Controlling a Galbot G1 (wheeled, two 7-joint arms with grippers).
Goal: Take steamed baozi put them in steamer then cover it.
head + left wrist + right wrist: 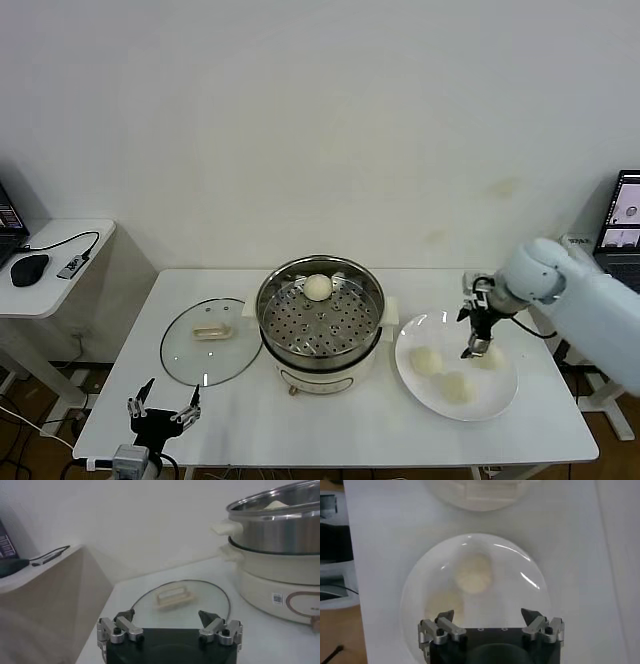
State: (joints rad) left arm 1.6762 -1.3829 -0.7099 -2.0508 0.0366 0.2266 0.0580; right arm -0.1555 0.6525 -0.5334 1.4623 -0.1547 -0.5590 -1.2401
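Note:
I need to grab the baozi closest to my right gripper by its rounded sides with that gripper next, so that I can load the steamer with another bun.
The steamer stands mid-table with one baozi on its perforated floor. Three more baozi lie on a white plate to its right. My right gripper hangs open and empty just above the plate, over the far-right bun. The right wrist view shows the gripper open above the plate, with one bun ahead of it and another beside it. The glass cover lies flat left of the steamer. My left gripper is open and empty near the table's front left corner.
In the left wrist view my left gripper faces the cover and its cream handle, with the steamer beyond. A side desk with a mouse and cables stands at the left. A laptop sits at the far right.

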